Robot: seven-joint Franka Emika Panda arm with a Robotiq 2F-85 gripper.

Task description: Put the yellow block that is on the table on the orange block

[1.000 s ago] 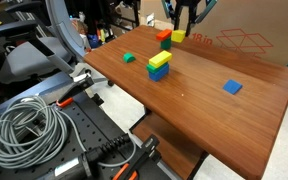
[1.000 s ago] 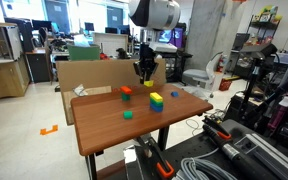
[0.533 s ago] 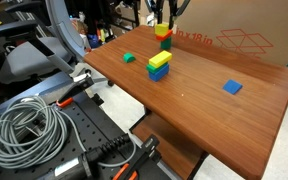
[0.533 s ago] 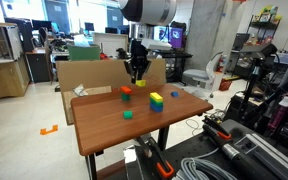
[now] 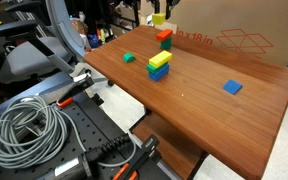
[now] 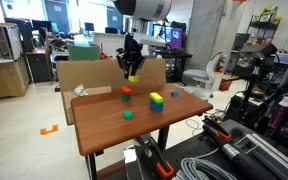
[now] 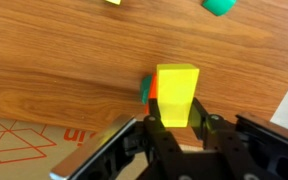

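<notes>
I should lower the yellow block before I open my gripper, because there is still a gap between the yellow block's lower edge and the orange block's top [image 5: 171,35].
My gripper [image 5: 160,10] is shut on the small yellow block [image 5: 160,19] and holds it in the air just above the orange block [image 5: 165,36], which stands near the far edge of the wooden table [image 5: 194,105]. In the other exterior view the gripper [image 6: 131,68] and the yellow block [image 6: 132,77] hang over the orange block [image 6: 126,90]. In the wrist view the yellow block [image 7: 176,92] sits between the fingers of the gripper [image 7: 177,118]. It hides most of the orange block [image 7: 153,88].
A yellow bar on a green and blue stack [image 5: 159,65] [image 6: 156,100] stands mid-table. A small green block [image 5: 129,58] [image 6: 128,114] and a flat blue block [image 5: 232,87] lie apart. A cardboard box [image 5: 234,35] stands behind the table. Cables [image 5: 29,125] lie in front.
The gripper has carried the yellow block up and across, so it now hangs above the orange block.
</notes>
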